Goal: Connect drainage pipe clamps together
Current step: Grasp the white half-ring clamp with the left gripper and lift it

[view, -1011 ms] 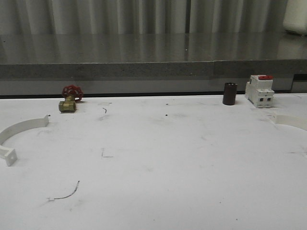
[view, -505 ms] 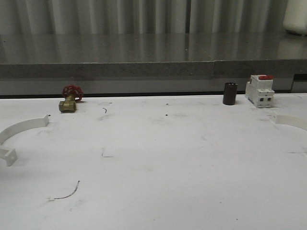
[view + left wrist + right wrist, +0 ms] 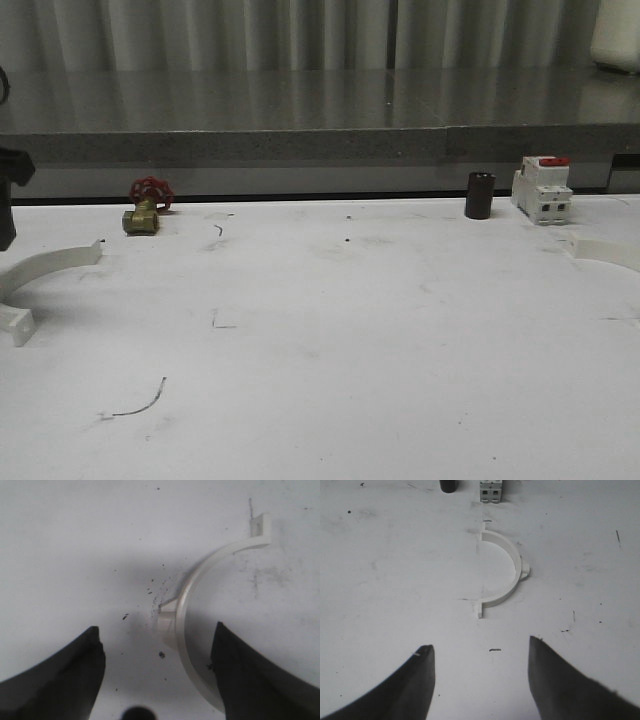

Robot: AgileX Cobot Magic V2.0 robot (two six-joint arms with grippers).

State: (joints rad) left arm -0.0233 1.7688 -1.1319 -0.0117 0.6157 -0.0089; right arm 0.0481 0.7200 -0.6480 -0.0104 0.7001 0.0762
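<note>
The left gripper needs to go lower before it closes on the clamp's boss [image 3: 168,622], because its fingers are above the boss in the left wrist view and don't reach the boss's sides yet.
One off-white drainage pipe clamp [image 3: 45,262] lies at the table's far left, with an end tab near the front. The other clamp [image 3: 605,250] lies at the far right, cut off by the frame edge. A dark part of my left arm [image 3: 10,175] shows at the left edge, above the left clamp. In the left wrist view my left gripper [image 3: 156,635] is open just above that clamp [image 3: 186,587], whose arc runs between the fingers and close to one of them. My right gripper [image 3: 480,647] is open with nothing in it, a short way back from the right clamp [image 3: 516,560].
At the back of the table stand a brass valve with a red handwheel [image 3: 147,207], a dark cylinder [image 3: 479,195] and a white-and-red breaker [image 3: 543,188]. A grey ledge [image 3: 300,145] rises behind them. The breaker [image 3: 490,490] stands just beyond the right clamp.
My left arm has come into the front view at the left edge, above the left clamp. Both clamps lie where they were.
</note>
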